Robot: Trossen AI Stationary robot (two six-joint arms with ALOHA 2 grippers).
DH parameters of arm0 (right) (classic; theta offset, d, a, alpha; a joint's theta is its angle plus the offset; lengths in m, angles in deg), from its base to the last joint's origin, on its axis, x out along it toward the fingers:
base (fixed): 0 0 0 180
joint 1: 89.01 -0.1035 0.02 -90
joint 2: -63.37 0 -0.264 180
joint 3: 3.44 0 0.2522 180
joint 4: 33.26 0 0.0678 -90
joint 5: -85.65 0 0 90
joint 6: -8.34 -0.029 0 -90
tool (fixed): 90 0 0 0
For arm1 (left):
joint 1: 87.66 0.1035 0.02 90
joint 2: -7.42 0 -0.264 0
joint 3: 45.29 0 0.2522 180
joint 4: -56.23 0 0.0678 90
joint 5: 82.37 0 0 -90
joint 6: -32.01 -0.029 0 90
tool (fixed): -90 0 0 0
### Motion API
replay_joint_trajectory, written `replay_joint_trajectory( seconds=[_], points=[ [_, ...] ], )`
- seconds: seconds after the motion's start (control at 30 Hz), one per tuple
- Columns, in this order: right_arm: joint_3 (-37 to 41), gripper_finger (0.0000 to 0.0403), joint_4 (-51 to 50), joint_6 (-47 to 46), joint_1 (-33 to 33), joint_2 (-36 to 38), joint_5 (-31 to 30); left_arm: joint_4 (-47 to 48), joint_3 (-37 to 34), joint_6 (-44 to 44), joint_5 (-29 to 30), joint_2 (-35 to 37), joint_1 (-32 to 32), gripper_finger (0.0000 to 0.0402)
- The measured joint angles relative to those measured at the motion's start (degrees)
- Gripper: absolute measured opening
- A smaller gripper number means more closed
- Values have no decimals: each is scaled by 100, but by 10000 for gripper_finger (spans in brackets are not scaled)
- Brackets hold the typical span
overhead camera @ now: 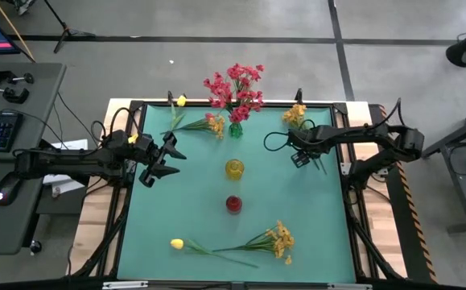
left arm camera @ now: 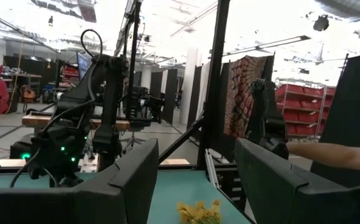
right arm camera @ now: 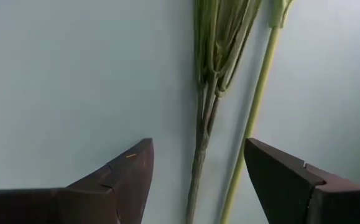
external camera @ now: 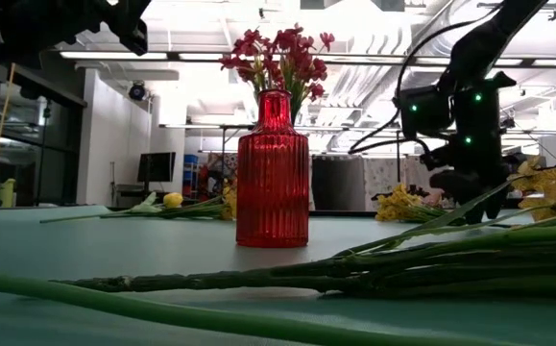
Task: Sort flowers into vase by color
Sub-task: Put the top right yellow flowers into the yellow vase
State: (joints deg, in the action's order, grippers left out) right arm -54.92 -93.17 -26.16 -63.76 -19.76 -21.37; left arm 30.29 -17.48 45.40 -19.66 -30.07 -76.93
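Observation:
I should next grab the orange-yellow flowers by their bundled stems with my right gripper, to sort them into the matching yellow vase point(overhead camera: 234, 169).
Three vases stand in a row down the table's middle: a green vase point(overhead camera: 235, 129) holding pink-red flowers point(overhead camera: 234, 87), a yellow vase point(overhead camera: 234, 168) and a red vase point(overhead camera: 233, 204). An orange-yellow bunch point(overhead camera: 296, 115) lies at the far right, its stems point(right arm camera: 201, 137) running toward the near side. My right gripper point(overhead camera: 301, 157) points down over those stems, open, its fingers on either side of them point(right arm camera: 198, 186) without touching. My left gripper point(overhead camera: 164, 161) hangs open above the table's left part, with nothing between its fingers point(left arm camera: 195, 186).
A yellow tulip point(overhead camera: 181, 101) and an orange bunch point(overhead camera: 215, 125) lie at the far left. Another yellow tulip point(overhead camera: 177, 243) and an orange-yellow bunch point(overhead camera: 281, 240) lie near the front edge. A thin single stem point(right arm camera: 254, 106) lies beside the bunch's stems under my right gripper.

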Motion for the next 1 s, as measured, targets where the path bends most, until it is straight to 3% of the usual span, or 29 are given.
replay_joint_trajectory(
  seconds=[0.3, 0.63, 0.83, 1.0],
  points=[
    [-76, 202, 549, 318, 215, -26, -236, 9, 0, 0, 251, 2, 2, 202],
    [-10, 155, 878, 570, 1140, -11, 897, 110, 0, -4, 249, 2, 2, 202],
    [-10, 136, 907, 645, 1308, -13, 1077, 109, 0, -4, 249, 0, 2, 202],
    [-10, 68, 932, 601, 1237, -15, 1150, 103, 2, -4, 249, 0, 2, 202]
  ],
)
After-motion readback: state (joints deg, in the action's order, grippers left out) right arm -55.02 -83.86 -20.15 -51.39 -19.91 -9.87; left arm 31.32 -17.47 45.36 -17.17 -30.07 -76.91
